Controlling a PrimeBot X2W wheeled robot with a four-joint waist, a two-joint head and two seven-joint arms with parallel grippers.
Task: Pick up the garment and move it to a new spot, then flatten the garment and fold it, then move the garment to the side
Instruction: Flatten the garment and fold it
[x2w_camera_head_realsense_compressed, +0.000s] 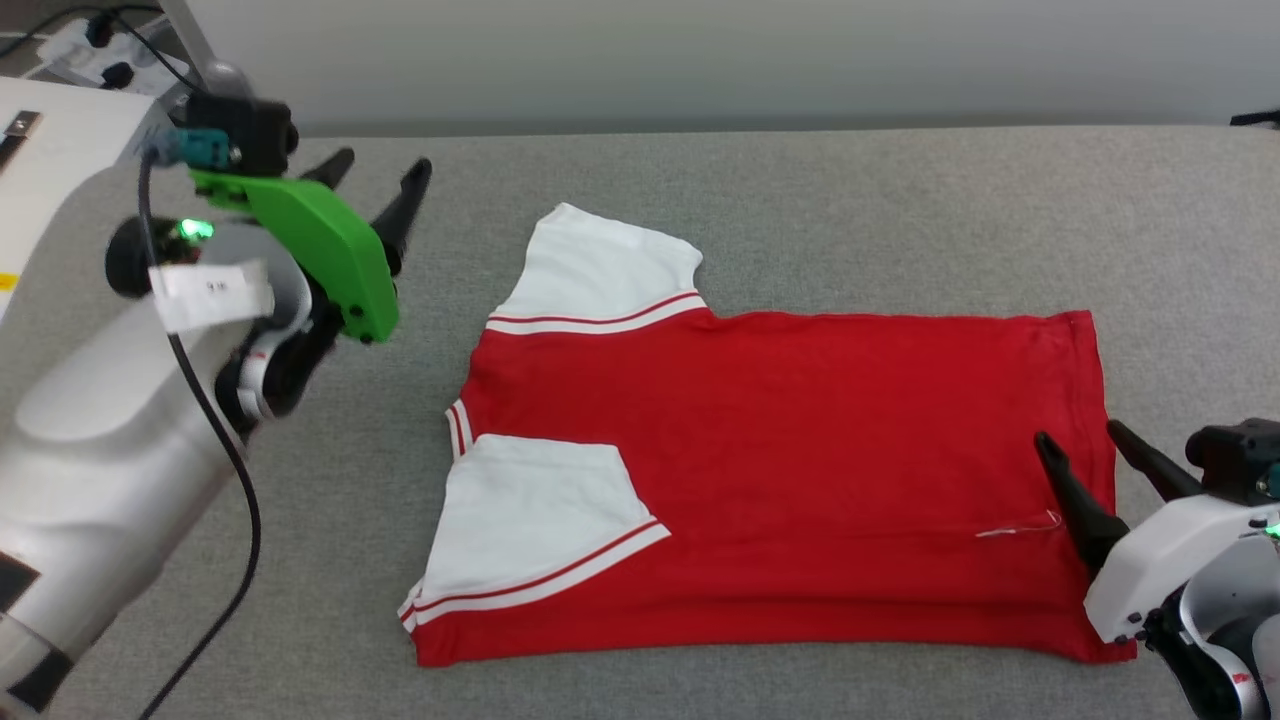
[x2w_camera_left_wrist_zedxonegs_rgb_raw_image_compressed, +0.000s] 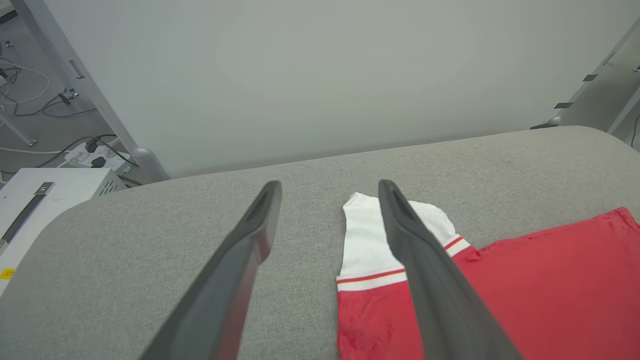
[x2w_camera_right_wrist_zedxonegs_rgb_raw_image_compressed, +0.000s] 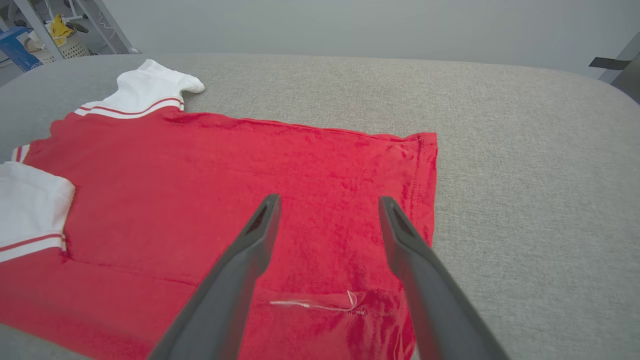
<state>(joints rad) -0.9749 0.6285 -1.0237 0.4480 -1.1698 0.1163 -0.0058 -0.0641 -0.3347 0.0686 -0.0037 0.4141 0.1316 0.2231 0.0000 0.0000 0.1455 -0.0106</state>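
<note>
The left gripper picks up the white sleeve by its cuff corner (x2w_camera_head_realsense_compressed: 566, 218) next, to fold the far half of the shirt (x2w_camera_head_realsense_compressed: 816, 420) over the near half.
The garment (x2w_camera_head_realsense_compressed: 790, 470) lies flat on the grey padded table, a red shirt with its near long edge folded over and one white sleeve (x2w_camera_head_realsense_compressed: 535, 525) folded onto the red body. The other white sleeve (x2w_camera_head_realsense_compressed: 605, 270) sticks out at the far side. My left gripper (x2w_camera_head_realsense_compressed: 385, 175) hangs open above the bare table, left of the garment's collar end. In the left wrist view its right finger crosses in front of the far sleeve (x2w_camera_left_wrist_zedxonegs_rgb_raw_image_compressed: 367, 240). My right gripper (x2w_camera_head_realsense_compressed: 1085, 440) stands open just above the garment's hem corner, holding nothing. The right wrist view shows the garment (x2w_camera_right_wrist_zedxonegs_rgb_raw_image_compressed: 225, 200) and a loose white thread (x2w_camera_right_wrist_zedxonegs_rgb_raw_image_compressed: 315, 303) below its fingers.
The grey padded table (x2w_camera_head_realsense_compressed: 800, 200) reaches to a pale wall at the back. A white box (x2w_camera_head_realsense_compressed: 40, 150) with cables behind it stands off the table's left end. Bare table lies beyond and right of the garment.
</note>
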